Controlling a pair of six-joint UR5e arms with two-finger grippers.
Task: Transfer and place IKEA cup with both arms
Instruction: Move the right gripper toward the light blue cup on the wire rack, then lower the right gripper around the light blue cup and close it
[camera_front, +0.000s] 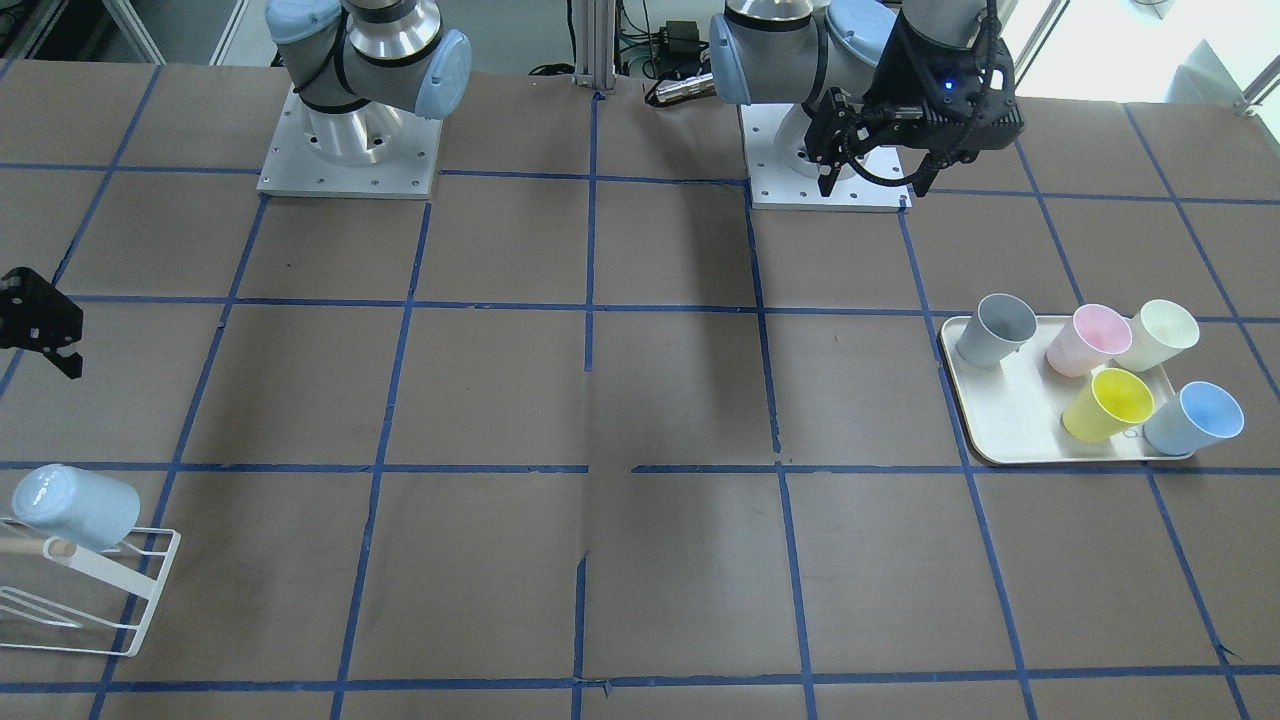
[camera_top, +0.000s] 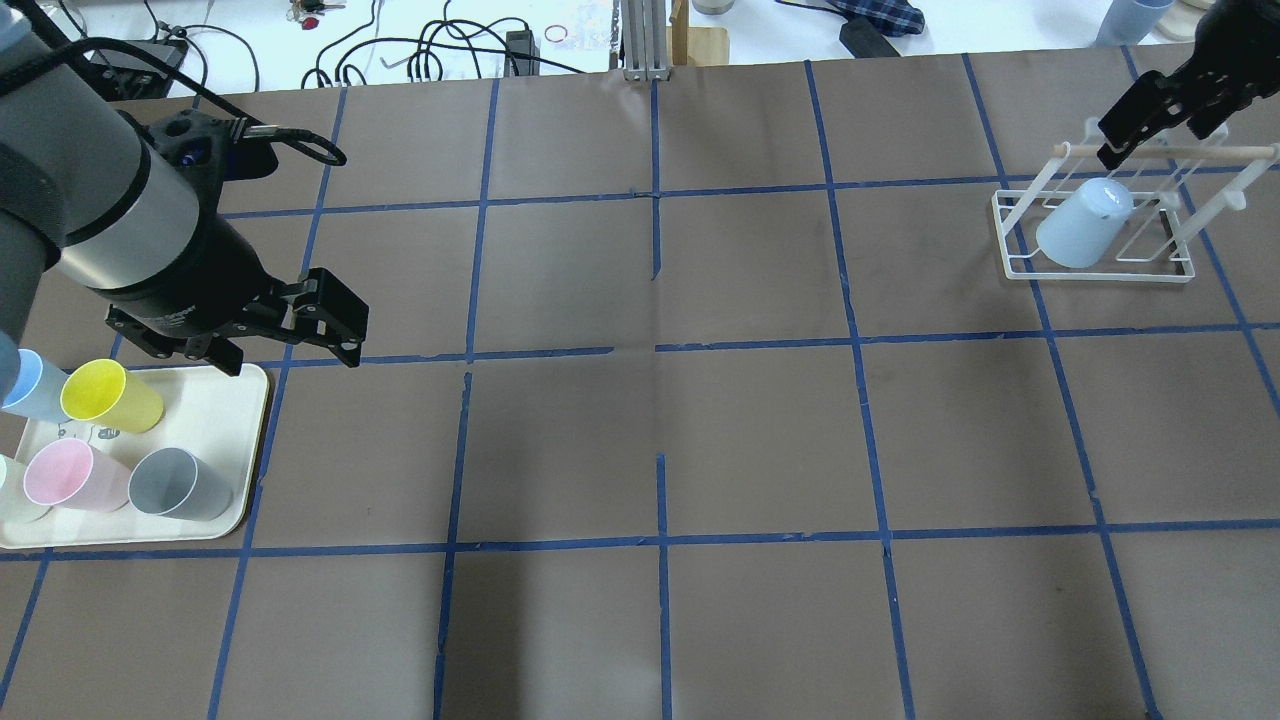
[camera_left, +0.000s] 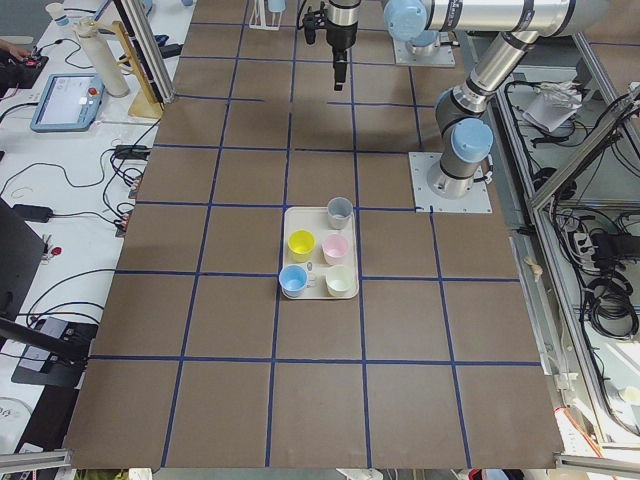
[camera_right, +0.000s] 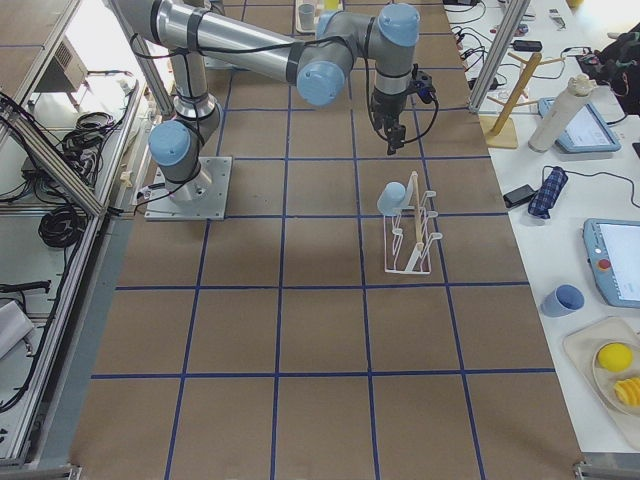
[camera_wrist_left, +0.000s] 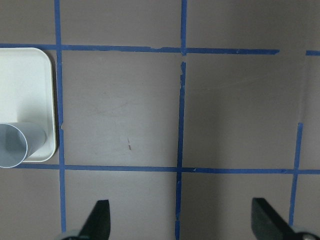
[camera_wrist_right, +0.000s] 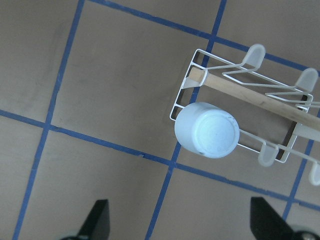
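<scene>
The pale-blue cup has a closed bottom end (camera_wrist_right: 214, 131), and my right gripper will grab the cup there. The cup's rim stays free for the handover.
A pale-blue IKEA cup (camera_top: 1085, 225) hangs upside down on a white wire rack (camera_top: 1100, 268) at the far right; it also shows in the front view (camera_front: 75, 505) and the right wrist view (camera_wrist_right: 207, 130). My right gripper (camera_top: 1160, 140) hovers above the rack, open and empty, apart from the cup; its fingertips (camera_wrist_right: 100, 220) show at the bottom of the right wrist view. A second blue cup (camera_front: 1195, 418) stands on the white tray (camera_front: 1000, 420). My left gripper (camera_top: 285, 345) is open and empty, just beyond the tray's inner edge.
The tray also holds a grey cup (camera_front: 995, 330), a pink cup (camera_front: 1088, 340), a cream cup (camera_front: 1158, 335) and a yellow cup (camera_front: 1108, 403). The left wrist view shows the tray's corner (camera_wrist_left: 30, 85) with the grey cup (camera_wrist_left: 15, 145). Brown paper with a blue tape grid covers the table.
</scene>
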